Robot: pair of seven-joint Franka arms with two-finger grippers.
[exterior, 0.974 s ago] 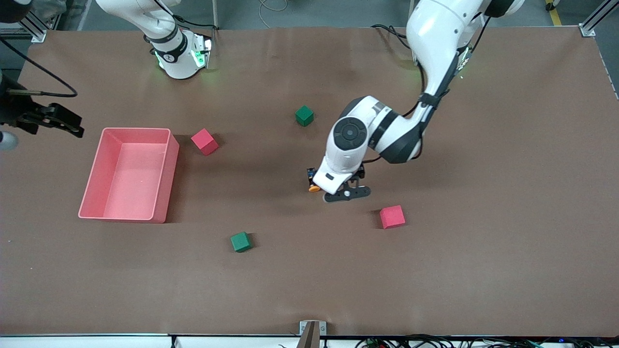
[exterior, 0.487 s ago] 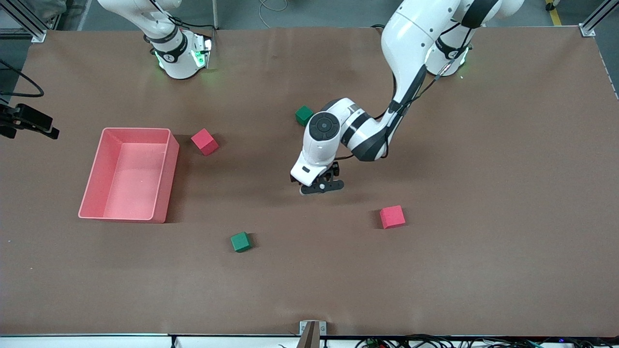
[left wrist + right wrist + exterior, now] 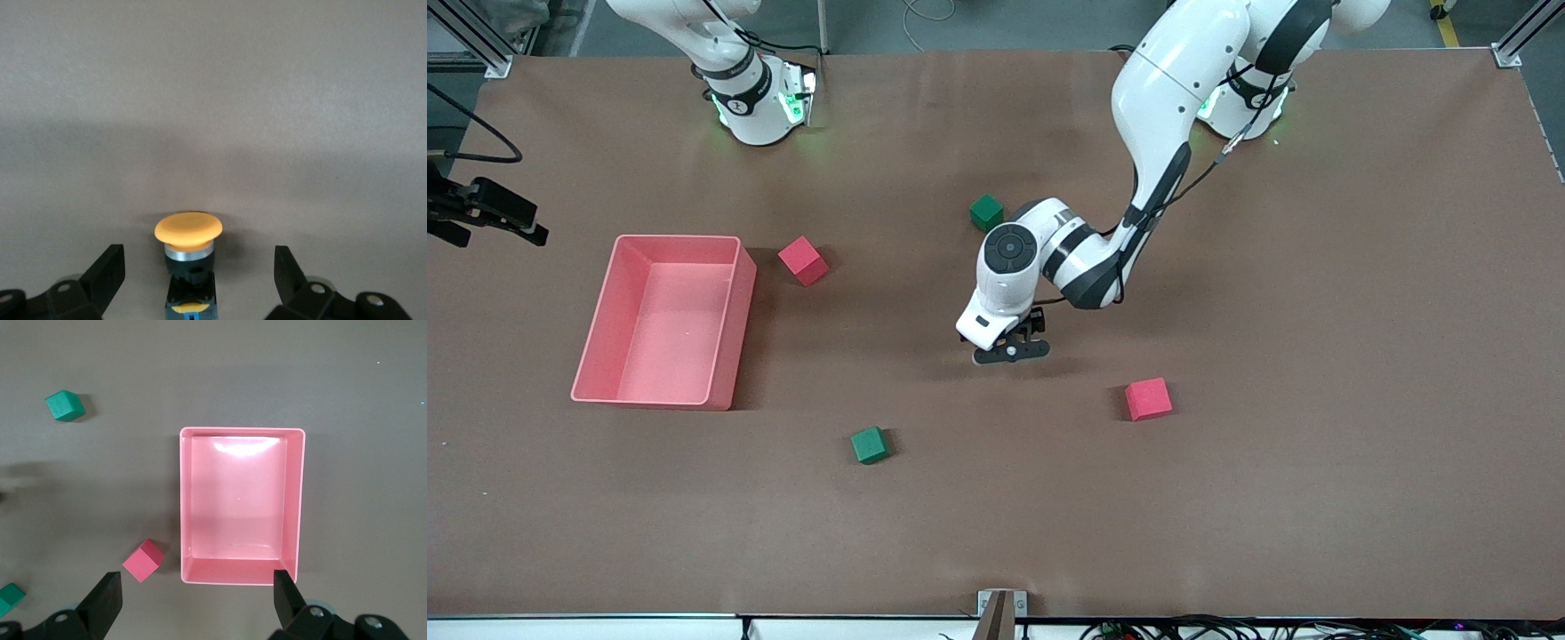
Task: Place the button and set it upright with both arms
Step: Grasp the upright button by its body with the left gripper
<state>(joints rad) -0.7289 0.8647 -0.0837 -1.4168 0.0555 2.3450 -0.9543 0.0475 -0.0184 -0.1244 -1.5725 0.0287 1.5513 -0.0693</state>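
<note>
The left gripper's fingers stand beside the button's black body (image 3: 190, 273) in the left wrist view, so it is now time to close on the button.
The button (image 3: 188, 231) lies on its side on the brown table, orange cap pointing away from the left wrist and its black body and blue rear part toward it. My left gripper (image 3: 198, 275) is open, its fingers (image 3: 110, 268) standing on either side of the button and clear of it. In the front view the left gripper (image 3: 1009, 345) is low over the table's middle and hides the button. My right gripper (image 3: 198, 599) is open and empty, high over the pink bin (image 3: 185, 507), and shows at the right arm's end of the table (image 3: 494, 212).
The pink bin (image 3: 734, 320) stands toward the right arm's end. A red cube (image 3: 802, 260) lies beside it and a green cube (image 3: 986, 212) beside the left wrist. Another green cube (image 3: 869, 444) and red cube (image 3: 1148, 398) lie nearer the front camera.
My left arm has swung toward the right arm's end, and its hand now covers the button that showed beside it a second ago. My right gripper has shifted slightly at the table's end.
</note>
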